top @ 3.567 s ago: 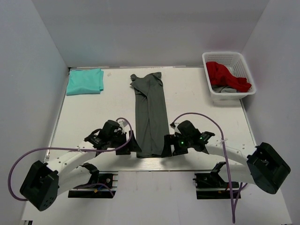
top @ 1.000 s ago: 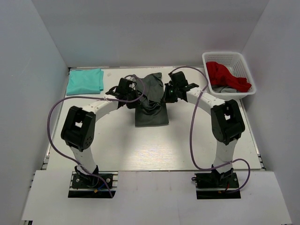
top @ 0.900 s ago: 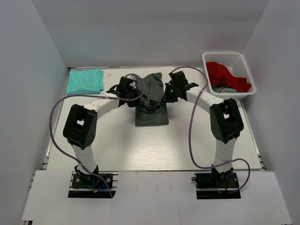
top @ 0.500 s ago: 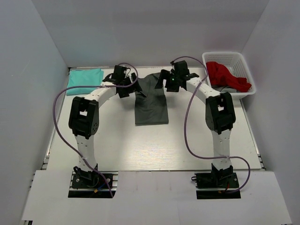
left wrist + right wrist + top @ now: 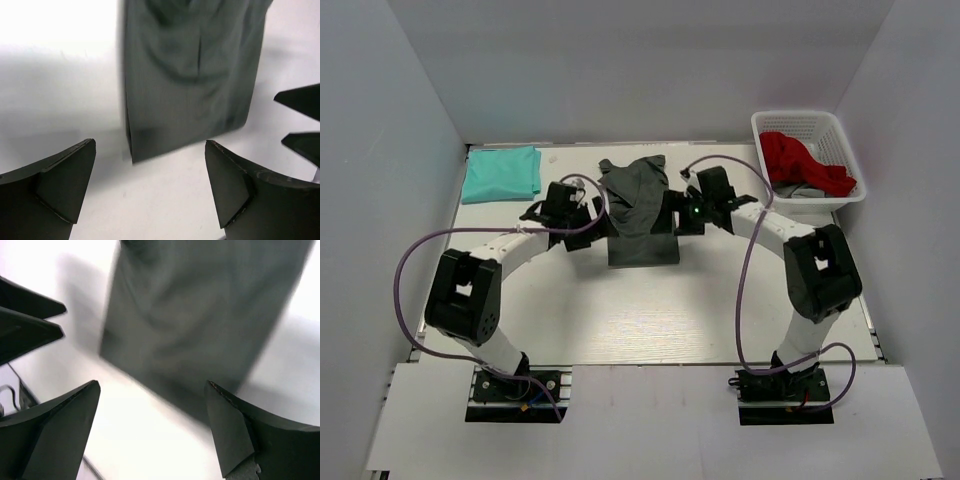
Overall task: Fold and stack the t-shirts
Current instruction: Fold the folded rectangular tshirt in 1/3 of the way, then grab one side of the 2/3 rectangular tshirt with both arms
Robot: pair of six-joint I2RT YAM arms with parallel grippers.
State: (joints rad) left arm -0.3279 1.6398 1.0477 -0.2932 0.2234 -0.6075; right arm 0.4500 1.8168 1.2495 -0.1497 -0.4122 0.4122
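Observation:
The charcoal-grey t-shirt needs to be folded, so my left gripper should next grab one near corner of the t-shirt and leave its other near corner for my right gripper.
The dark charcoal-grey t-shirt (image 5: pixel 640 215) lies folded to a strip on the middle of the table, its near third turned back over it, its far end rumpled. It also shows in the left wrist view (image 5: pixel 190 75) and the right wrist view (image 5: pixel 200 310). My left gripper (image 5: pixel 588 217) is open and empty just left of the shirt. My right gripper (image 5: pixel 676 212) is open and empty just right of it. In both wrist views the jaws stand wide apart with the shirt's near edge showing between them. The teal t-shirt (image 5: pixel 501 173) lies folded to a rectangle at the far left corner.
A white lattice basket (image 5: pixel 839 130) holding a red garment (image 5: pixel 800 160) stands at the far right. White walls close the table on three sides. The arms' purple cables arc over the table on both sides.
Both grippers carried the shirt's near end toward the far end, folding it about a third of the way, let go, and have drawn back toward me beside the shirt.

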